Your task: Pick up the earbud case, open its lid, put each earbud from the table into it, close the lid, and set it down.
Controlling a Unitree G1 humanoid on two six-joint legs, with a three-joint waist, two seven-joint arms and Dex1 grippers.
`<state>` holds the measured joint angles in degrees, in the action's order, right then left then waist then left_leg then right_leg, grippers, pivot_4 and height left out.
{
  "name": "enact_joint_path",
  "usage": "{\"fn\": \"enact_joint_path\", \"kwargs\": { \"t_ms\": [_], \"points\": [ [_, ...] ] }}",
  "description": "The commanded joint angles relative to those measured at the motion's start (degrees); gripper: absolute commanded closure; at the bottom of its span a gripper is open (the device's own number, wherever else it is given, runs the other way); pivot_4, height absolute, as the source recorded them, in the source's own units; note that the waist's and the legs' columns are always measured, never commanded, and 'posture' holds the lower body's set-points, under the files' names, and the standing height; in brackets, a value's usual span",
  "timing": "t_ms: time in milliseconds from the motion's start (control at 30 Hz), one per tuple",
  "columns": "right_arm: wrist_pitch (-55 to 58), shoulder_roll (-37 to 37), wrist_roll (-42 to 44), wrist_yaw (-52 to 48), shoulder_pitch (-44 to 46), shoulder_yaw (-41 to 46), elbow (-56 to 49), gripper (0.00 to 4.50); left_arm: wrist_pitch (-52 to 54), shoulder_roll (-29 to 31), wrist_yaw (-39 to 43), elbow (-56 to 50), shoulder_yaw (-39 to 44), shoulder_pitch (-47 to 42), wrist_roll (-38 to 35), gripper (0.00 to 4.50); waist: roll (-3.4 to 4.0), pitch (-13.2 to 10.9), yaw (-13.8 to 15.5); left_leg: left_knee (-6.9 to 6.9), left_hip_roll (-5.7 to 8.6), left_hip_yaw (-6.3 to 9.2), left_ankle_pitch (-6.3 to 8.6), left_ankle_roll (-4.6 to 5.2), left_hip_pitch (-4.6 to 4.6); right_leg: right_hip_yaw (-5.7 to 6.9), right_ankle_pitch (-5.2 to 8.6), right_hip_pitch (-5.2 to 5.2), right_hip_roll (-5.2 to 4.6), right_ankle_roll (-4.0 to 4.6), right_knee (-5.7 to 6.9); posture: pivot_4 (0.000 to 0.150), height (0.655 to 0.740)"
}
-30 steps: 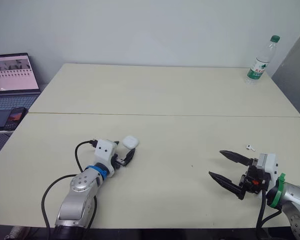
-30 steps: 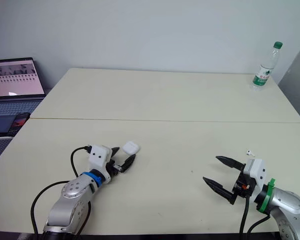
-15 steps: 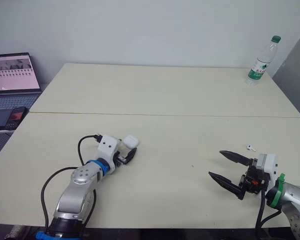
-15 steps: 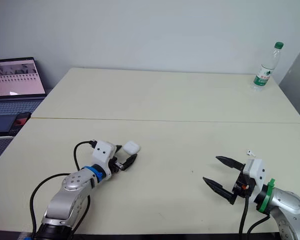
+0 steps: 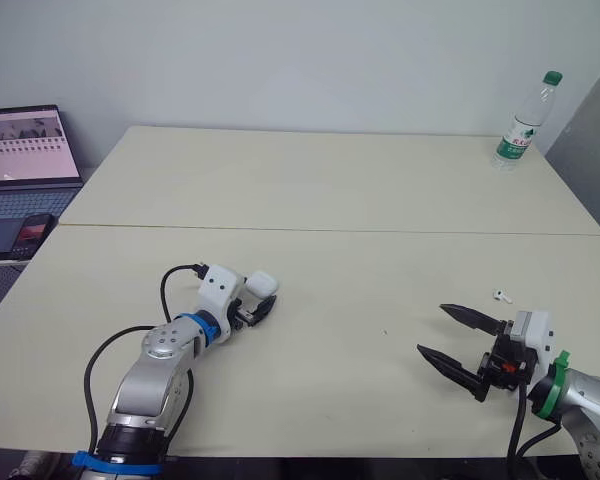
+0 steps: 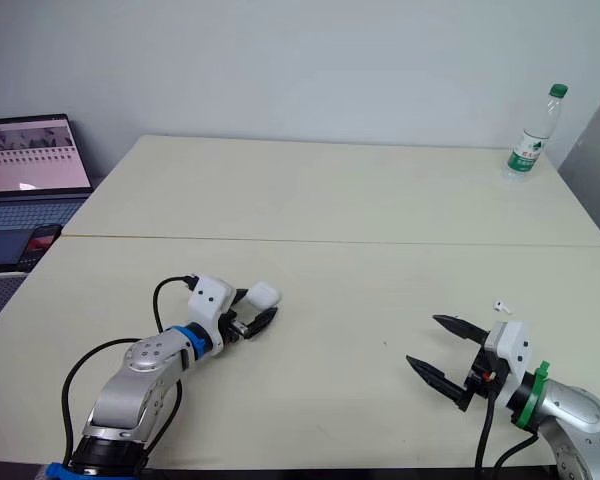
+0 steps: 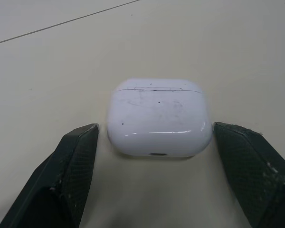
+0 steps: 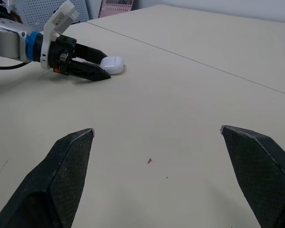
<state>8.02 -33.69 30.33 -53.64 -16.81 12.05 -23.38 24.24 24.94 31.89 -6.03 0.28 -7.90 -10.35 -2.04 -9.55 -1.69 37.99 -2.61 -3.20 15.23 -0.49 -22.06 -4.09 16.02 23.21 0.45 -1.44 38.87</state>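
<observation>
Next, my left gripper grabs the earbud case (image 5: 261, 284) (image 7: 159, 116) by its short rounded ends. Then my left gripper lifts the case for opening.
The white earbud case (image 7: 159, 116) lies shut on the cream table (image 5: 330, 200), left of centre. My left gripper (image 5: 257, 299) is open, one black finger (image 7: 78, 159) on each side of the case and neither touching it. One small white earbud (image 5: 500, 295) lies on the table to the right, just beyond my right gripper (image 5: 433, 329). That gripper is open wide and holds nothing. The right wrist view looks across the table at the case (image 8: 111, 65) and the left gripper (image 8: 88, 71).
A clear water bottle (image 5: 523, 122) with a green cap stands at the far right corner. An open laptop (image 5: 25, 150) and a phone (image 5: 30, 235) sit on a lower surface off the table's left edge. A seam (image 5: 330, 230) runs across the table.
My left gripper has slid forward along the table until its fingers flank the case. The case, the earbud and the right gripper have stayed where they were.
</observation>
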Motion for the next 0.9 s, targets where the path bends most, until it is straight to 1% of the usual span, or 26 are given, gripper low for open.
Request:
{"fn": "enact_joint_path", "kwargs": {
  "t_ms": [33, 100, 167, 200, 467, 600, 667, 733, 800, 900],
  "points": [
    [-1.4, 0.0, 0.0, 0.0, 0.0, 0.3, -1.9, 0.0, 0.1, 0.3, 0.8, 0.8, -1.1, -0.7, 0.2, 0.63, 0.0, 0.0, 0.0, 0.0, 0.0, 0.0, 0.0, 0.0, 0.0, 0.0, 0.0, 0.0, 0.0, 0.0, 0.0, 0.15, 0.7362],
    [-1.5, 0.0, 0.0, 0.0, -0.1, 0.3, -1.9, 0.0, -0.1, 0.3, 0.9, 1.2, -0.9, -0.8, 0.4, 0.99, 0.0, 0.0, 0.0, 0.0, 0.0, 0.0, 0.0, 0.0, 0.0, 0.0, 0.0, 0.0, 0.0, 0.0, 0.0, 0.15, 0.7362],
    [-1.6, 0.0, 0.0, 0.0, -0.2, 0.3, -2.0, 0.0, -0.4, 0.4, 1.0, 1.5, -0.9, -0.8, 0.7, 1.65, 0.01, 0.0, 0.0, 0.01, 0.0, 0.0, 0.0, 0.0, 0.01, 0.0, 0.0, 0.0, 0.0, -0.01, 0.0, 0.15, 0.7362],
    [-1.6, 0.0, 0.0, 0.0, -0.3, 0.3, -2.0, 0.0, -0.5, 0.6, 0.9, 1.8, -0.9, -0.7, 0.9, 1.8, 0.01, 0.0, 0.0, 0.0, 0.0, 0.0, 0.0, 0.0, 0.02, 0.0, 0.0, 0.0, 0.0, -0.01, 0.01, 0.15, 0.7362],
    [-1.5, -0.3, 0.1, 0.0, -0.2, 0.5, -2.0, 0.0, -2.7, 0.4, 0.9, 2.6, -0.4, -0.8, 1.3, 1.8, 0.02, 0.0, 0.0, 0.0, 0.0, 0.0, 0.0, 0.0, 0.02, 0.0, 0.0, 0.0, 0.0, -0.01, 0.01, 0.15, 0.7362],
    [-0.6, 0.0, 1.4, 0.5, 1.1, 0.9, -2.1, 0.0, -6.8, -2.8, 1.4, 1.8, 2.3, -3.2, -2.9, 1.8, -0.02, 0.0, 0.0, 0.01, 0.0, 0.0, 0.0, 0.0, 0.01, 0.0, -0.01, 0.0, -0.01, -0.01, 0.01, 0.15, 0.7362],
    [6.8, -0.7, 5.6, 4.1, 2.0, 1.3, -4.2, 0.0, -8.6, -4.0, 4.0, 0.9, 2.5, -4.6, -5.5, 1.8, -0.12, -0.1, 0.0, 0.03, 0.0, 0.0, 0.0, 0.0, -0.03, 0.01, -0.02, 0.0, -0.01, -0.03, 0.01, 0.15, 0.7362],
    [12.9, -0.6, 10.5, 8.0, 4.0, 1.6, -6.7, 0.0, -12.4, -3.9, 7.8, 1.4, 1.5, -5.9, -6.4, 1.8, -0.13, -0.1, 0.0, 0.04, 0.0, 0.01, 0.0, 0.0, -0.06, 0.01, -0.03, 0.01, -0.01, -0.02, 0.01, 0.15, 0.7362],
    [17.7, -0.6, 14.8, 11.7, 7.0, 1.7, -8.9, 0.0, -13.7, -4.6, 10.7, 3.4, 1.6, -8.3, -8.6, 1.8, -0.13, -0.1, -0.1, 0.03, 0.0, 0.0, 0.0, 0.0, -0.05, 0.0, -0.03, 0.02, 0.0, -0.01, 0.01, 0.15, 0.7362],
    [25.2, -1.3, 21.7, 17.4, 11.6, 2.1, -10.8, 0.0, -16.1, -6.0, 14.3, 6.1, 0.6, -12.1, -10.0, 1.8, -0.13, -0.1, -0.1, 0.03, 0.01, 0.02, 0.0, 0.0, -0.06, 0.0, -0.03, 0.03, 0.04, -0.01, 0.01, 0.15, 0.7362]
  ]
}}
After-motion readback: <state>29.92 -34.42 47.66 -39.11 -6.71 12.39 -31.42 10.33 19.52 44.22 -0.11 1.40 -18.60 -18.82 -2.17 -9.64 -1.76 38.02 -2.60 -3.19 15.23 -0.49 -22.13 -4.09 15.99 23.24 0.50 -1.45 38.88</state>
